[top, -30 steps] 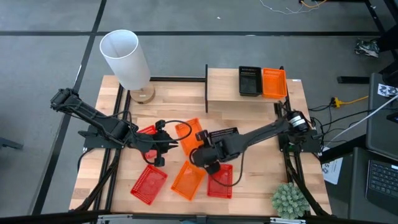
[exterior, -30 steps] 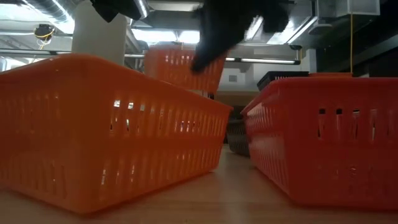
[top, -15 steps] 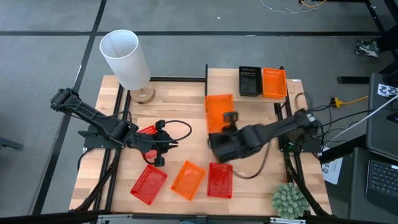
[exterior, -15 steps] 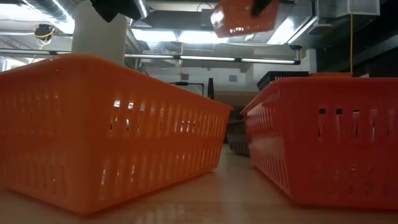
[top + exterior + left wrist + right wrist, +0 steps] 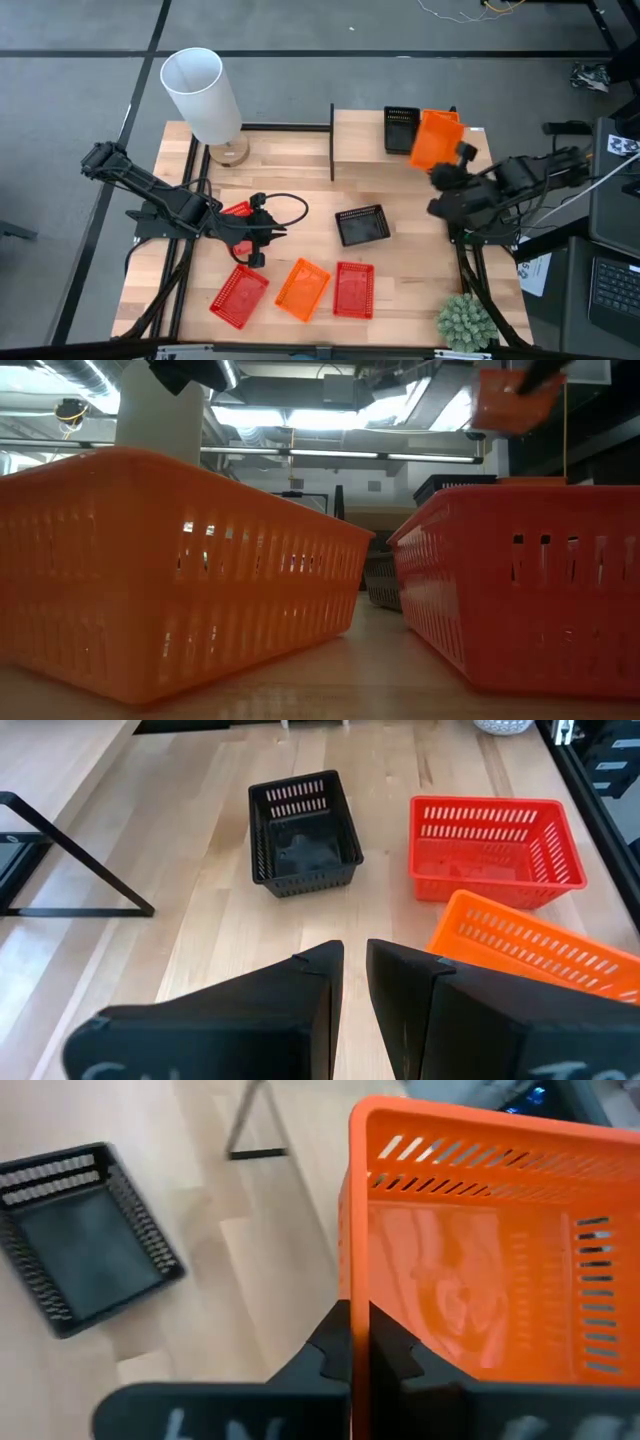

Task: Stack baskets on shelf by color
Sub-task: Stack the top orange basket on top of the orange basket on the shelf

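Note:
The tilted orange basket is above and short of the orange stack and would miss if I opened now, so my right gripper should move the basket toward the stack.
My right gripper is shut on an orange basket and holds it over the right end of the shelf, beside the black basket that stands there. The low view shows the carried basket high up. On the table lie a black basket and, along the near edge, a red basket, an orange basket and another red basket. My left gripper hangs shut at the table's left. A red basket lies partly under that arm. My right gripper pinches one side wall of the orange basket, one finger inside and one outside. The fingers come from the table's right side. The basket is lifted clear and tilted, with its open side turned toward the wrist camera.
A white cylinder on a wooden foot stands at the far left corner. A small plant sits at the near right corner. A black cable loops by my left gripper. Bare wood lies between the table's black basket and the shelf.
My right gripper has risen from the table's middle with the orange basket and swung toward the far right, to above the shelf's right end. The black basket it had covered now shows on the table.

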You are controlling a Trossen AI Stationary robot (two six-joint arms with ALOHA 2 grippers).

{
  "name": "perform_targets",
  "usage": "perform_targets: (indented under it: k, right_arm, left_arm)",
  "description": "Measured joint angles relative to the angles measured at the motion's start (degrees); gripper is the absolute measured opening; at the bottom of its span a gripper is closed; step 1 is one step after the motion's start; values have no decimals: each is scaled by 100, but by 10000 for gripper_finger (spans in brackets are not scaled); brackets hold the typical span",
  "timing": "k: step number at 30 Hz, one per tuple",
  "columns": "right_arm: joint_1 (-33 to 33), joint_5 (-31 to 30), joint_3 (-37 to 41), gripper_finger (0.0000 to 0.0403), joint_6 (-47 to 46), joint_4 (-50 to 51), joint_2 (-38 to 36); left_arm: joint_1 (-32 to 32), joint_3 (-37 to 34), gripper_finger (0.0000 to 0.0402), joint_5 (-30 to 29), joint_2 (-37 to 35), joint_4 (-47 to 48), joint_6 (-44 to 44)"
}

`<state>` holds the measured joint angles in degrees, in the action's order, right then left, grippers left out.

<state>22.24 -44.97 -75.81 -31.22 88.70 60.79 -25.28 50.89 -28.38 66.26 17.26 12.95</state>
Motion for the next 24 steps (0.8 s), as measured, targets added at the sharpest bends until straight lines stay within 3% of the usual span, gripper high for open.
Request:
perform_targets:
  k: [6,12,19,24]
  right_arm:
    - [0,-518,1038,0,177,32,-980]
    - [-92,-929,1537,0,971,123,-1333]
    - [-1060,-936,1546,0,1612,123,-1452]
    - [-1746,-506,1546,0,2356,129,-1462]
  left_arm:
    - [0,0,41,-4,0,-15,-2]
    - [1,0,41,-7,0,-14,-3]
    - [0,0,41,-11,0,-15,-4]
    - [0,0,41,-11,0,-15,-88]
